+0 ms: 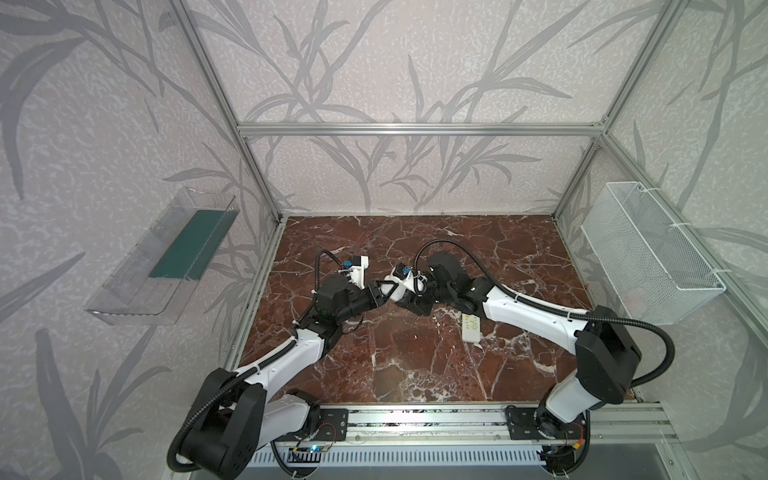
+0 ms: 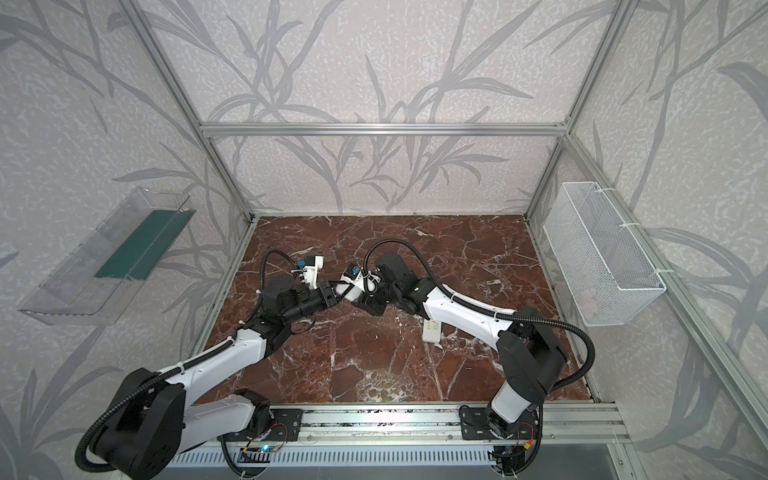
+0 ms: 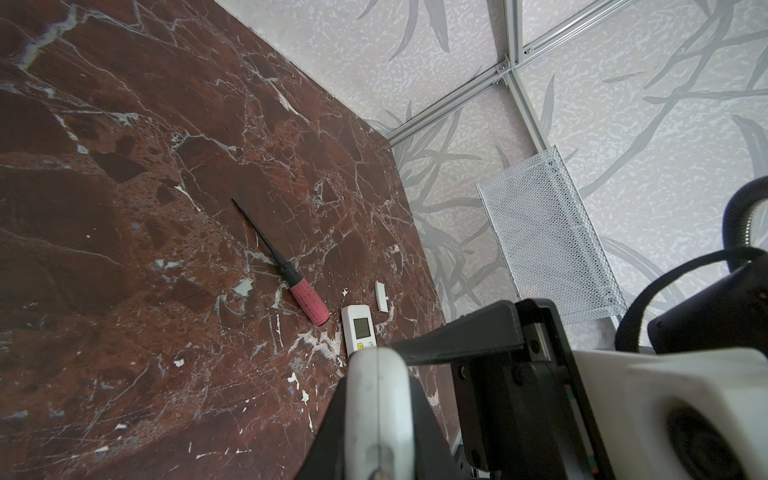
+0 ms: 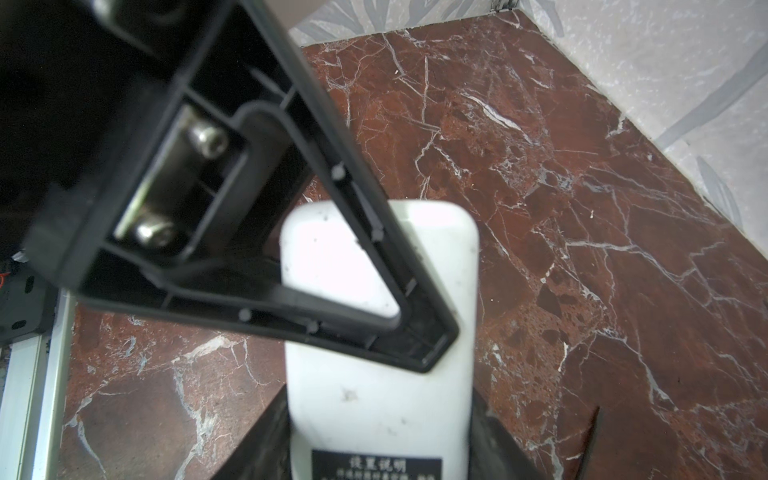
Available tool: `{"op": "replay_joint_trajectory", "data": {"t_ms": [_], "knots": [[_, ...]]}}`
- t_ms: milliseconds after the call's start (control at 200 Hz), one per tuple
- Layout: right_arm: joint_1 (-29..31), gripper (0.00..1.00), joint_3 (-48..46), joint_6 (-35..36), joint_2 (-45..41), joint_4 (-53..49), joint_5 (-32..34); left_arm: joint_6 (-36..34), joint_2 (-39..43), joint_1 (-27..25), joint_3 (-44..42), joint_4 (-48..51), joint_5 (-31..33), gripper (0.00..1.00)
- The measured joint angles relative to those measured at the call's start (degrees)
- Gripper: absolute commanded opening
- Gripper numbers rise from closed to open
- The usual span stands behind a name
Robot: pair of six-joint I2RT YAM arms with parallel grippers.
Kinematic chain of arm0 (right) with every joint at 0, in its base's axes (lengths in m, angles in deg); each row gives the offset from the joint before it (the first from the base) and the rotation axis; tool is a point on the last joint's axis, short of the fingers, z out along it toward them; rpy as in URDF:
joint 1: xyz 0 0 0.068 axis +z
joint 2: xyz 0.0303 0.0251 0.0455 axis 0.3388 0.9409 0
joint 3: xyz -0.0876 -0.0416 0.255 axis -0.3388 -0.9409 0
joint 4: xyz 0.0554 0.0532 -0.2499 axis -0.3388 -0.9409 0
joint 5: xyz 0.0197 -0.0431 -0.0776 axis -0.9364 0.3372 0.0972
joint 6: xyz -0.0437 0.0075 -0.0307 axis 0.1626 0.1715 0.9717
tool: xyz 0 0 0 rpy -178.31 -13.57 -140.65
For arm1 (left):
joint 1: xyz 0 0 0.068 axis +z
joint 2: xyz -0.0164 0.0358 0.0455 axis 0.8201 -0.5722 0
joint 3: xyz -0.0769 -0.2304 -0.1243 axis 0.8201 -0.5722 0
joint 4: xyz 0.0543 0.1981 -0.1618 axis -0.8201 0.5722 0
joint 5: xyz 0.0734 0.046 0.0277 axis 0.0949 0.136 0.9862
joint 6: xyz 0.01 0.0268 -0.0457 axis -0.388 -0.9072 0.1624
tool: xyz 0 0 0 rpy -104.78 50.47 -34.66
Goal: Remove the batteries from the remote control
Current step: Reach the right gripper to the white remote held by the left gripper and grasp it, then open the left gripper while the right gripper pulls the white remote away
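The remote control's rounded end (image 4: 440,220) is high above the marble tabletop, so the robot will lower the remote control before its right gripper opens.
A white remote control (image 1: 398,291) hangs above the middle of the table between both grippers. My left gripper (image 3: 377,386) is shut on its broad front and back, so in the left wrist view the remote (image 3: 376,419) is edge-on. My right gripper (image 4: 380,419) is shut across its width. The right wrist view shows the remote's back (image 4: 374,399) with a black label. One left finger (image 4: 291,307) crosses in front of it. In both top views the grippers (image 1: 384,291) (image 2: 332,297) meet tip to tip. The batteries are out of view.
A smaller white remote (image 3: 358,328) with a screen lies on the marble table (image 1: 374,365), with a small white cover piece (image 3: 381,296) and a red-handled screwdriver (image 3: 307,301) beside it. A white mesh basket (image 1: 652,253) hangs right, a clear tray (image 1: 162,257) left.
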Motion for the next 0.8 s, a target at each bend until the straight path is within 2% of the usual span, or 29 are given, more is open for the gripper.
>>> {"op": "replay_joint_trajectory", "data": {"t_ms": [30,65,165,290,475,675,800], "knots": [[0.04,0.33,0.00,-0.61,0.02,-0.02,0.55,-0.11,-0.04,0.00,0.02,0.07,0.13,0.70],[0.04,0.33,0.00,-1.79,0.13,-0.04,1.09,0.02,-0.13,0.00,0.02,0.02,0.42,0.84],[0.04,0.34,-0.72,-4.76,0.42,0.26,2.91,0.24,-0.22,0.00,0.02,0.24,1.66,0.95],[0.02,0.33,-3.69,-8.63,0.87,1.07,5.42,0.00,-0.22,0.00,0.37,2.16,4.37,0.99],[0.00,0.33,-5.51,-14.78,3.56,0.52,8.74,-1.11,0.50,0.15,1.92,9.70,10.78,0.99],[0.07,0.34,-3.91,-22.18,9.86,-2.75,11.52,-2.64,1.99,0.15,3.45,17.09,16.37,0.98],[0.42,0.39,-1.18,-26.05,13.84,-5.77,13.53,-2.64,1.99,0.15,3.45,20.26,18.53,0.97]]}}
